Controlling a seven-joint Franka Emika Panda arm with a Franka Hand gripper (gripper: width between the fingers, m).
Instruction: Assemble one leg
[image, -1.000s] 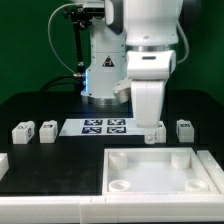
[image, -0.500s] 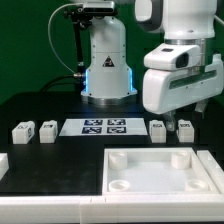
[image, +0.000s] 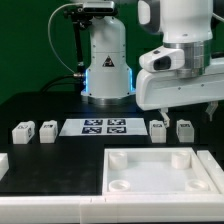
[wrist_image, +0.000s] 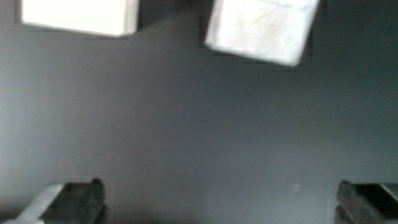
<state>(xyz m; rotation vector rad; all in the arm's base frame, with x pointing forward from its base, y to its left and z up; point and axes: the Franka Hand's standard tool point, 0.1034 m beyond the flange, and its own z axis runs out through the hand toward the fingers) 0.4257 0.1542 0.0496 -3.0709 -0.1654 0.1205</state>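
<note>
My gripper will next grab the white leg by its flat sides. Then the leg can go into the white square part's corner socket (image: 197, 186).
Four small white legs stand in a row on the black table: two at the exterior view's left (image: 22, 131) (image: 46, 130) and two at its right (image: 157, 129) (image: 184, 129). My gripper (image: 182, 100) hangs above the two right legs, clear of them. In the wrist view two white legs (wrist_image: 80, 15) (wrist_image: 263, 28) lie ahead on the dark table, beyond the open, empty gripper (wrist_image: 221, 205). Its dark fingertips (wrist_image: 71, 203) stand wide apart. The large flat white square part (image: 150, 152) with round corner sockets lies in front.
The marker board (image: 105, 126) lies between the two pairs of legs. The robot base (image: 107, 70) stands behind it. Another white part (image: 3, 163) pokes in at the exterior view's left edge.
My gripper was low over the right legs a second ago. It has shifted toward the exterior view's right. Both right legs now stand uncovered.
</note>
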